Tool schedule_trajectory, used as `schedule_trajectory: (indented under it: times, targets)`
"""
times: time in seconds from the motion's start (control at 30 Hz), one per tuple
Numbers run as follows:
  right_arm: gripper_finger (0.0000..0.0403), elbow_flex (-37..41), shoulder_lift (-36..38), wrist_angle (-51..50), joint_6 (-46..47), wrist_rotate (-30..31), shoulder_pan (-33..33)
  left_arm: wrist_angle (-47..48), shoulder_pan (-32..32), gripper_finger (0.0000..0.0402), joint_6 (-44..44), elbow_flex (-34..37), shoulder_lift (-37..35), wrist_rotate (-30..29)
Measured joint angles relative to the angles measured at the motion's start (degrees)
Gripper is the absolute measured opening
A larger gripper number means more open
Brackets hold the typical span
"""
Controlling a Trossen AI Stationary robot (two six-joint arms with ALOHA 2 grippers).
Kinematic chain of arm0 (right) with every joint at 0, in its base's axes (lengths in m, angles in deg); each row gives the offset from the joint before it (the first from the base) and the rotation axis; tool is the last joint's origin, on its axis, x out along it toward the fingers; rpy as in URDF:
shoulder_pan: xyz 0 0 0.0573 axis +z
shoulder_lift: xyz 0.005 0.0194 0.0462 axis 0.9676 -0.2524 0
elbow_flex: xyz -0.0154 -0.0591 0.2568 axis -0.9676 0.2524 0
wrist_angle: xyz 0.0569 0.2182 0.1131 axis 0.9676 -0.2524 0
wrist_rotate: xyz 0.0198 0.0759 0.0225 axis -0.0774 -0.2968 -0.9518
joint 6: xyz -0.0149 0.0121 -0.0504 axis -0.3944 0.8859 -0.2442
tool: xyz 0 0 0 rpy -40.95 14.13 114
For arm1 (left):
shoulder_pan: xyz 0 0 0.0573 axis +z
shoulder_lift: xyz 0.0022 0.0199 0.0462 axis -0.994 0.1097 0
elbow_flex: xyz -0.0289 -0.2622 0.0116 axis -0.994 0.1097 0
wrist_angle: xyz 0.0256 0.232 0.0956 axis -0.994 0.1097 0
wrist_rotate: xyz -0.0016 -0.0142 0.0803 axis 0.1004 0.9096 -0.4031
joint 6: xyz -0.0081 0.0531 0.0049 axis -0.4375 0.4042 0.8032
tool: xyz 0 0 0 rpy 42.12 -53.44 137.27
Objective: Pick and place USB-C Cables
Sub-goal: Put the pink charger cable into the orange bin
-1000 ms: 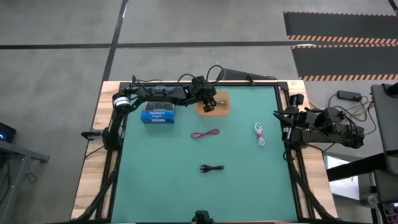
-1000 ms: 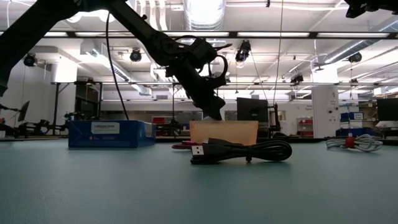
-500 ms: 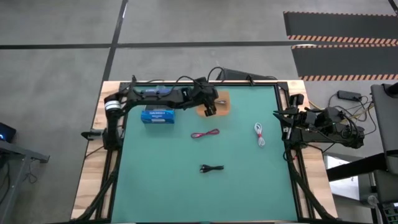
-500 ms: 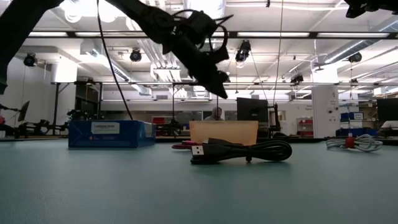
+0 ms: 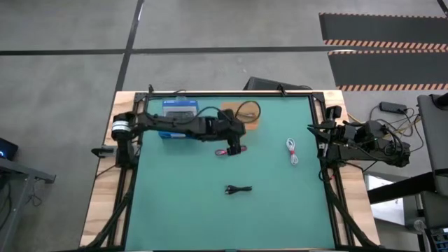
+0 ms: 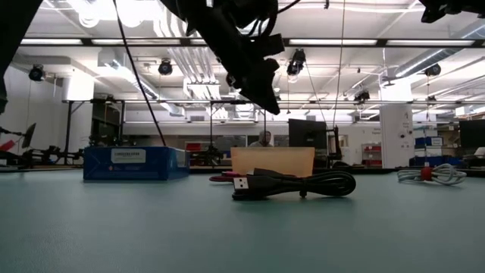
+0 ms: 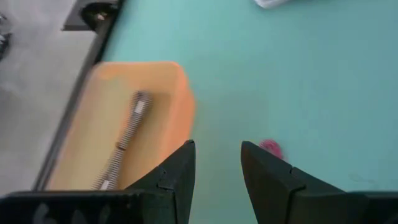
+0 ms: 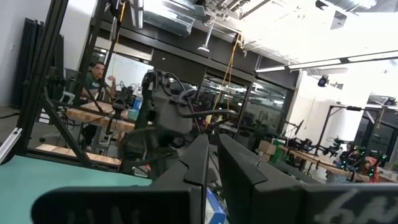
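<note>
The red-pink cable has to go in the orange tray, so my left gripper should grab it next by the tied middle of its looped bundle (image 5: pixel 225 152) (image 7: pixel 272 149).
My left gripper (image 5: pixel 236 145) hangs open above the table, near the red-pink cable (image 5: pixel 222 152), and touches nothing; its wrist view shows the open fingers (image 7: pixel 217 168) with a bit of that cable (image 7: pixel 271 147) beyond them. The grey cable (image 7: pixel 124 140) lies in the orange tray (image 7: pixel 177 106). The black cable (image 5: pixel 239 189) (image 6: pixel 295 184) lies bundled near the table's middle. The white cable (image 5: pixel 292 151) (image 6: pixel 428 174) lies toward the right. My right gripper (image 5: pixel 316 129) (image 8: pixel 212 165) waits, shut, at the table's right edge.
The blue box (image 5: pixel 178 106) (image 6: pixel 135 162) stands at the far left, partly under my left arm. The orange tray (image 5: pixel 252 120) (image 6: pixel 273 161) sits at the far edge. Bare green mat (image 5: pixel 182 203) spreads around the black cable toward the near edge.
My left gripper has risen out of the orange tray and moved toward the table's near edge, over the red-pink cable. The grey cable has stayed in the tray. The other cables have not moved.
</note>
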Motion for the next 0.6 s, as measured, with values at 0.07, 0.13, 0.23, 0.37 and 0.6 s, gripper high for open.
schedule_trajectory:
  times: [0.07,0.13,0.23,0.37,0.6]
  targets:
    - [0.0027,0.0,0.0,0.0,0.1,0.0,0.0,1.0,-1.6,0.0114,-0.2,0.6,0.2,0.0]
    - [0.0027,0.0,0.0,0.0,0.1,0.0,0.0,1.8,-2.9,0.0114,-1.1,0.9,0.2,0.0]
    - [0.0027,0.0,0.0,0.0,0.1,0.0,0.0,1.4,-4.3,0.0114,-2.5,2.6,0.2,0.0]
    - [0.0027,0.0,0.0,0.0,0.1,0.0,0.0,1.4,-4.4,0.0114,-6.7,5.5,0.3,0.2]
    - [0.0027,0.0,0.0,0.0,0.1,0.0,0.0,-3.3,-3.3,0.0114,-12.6,11.8,0.7,1.0]
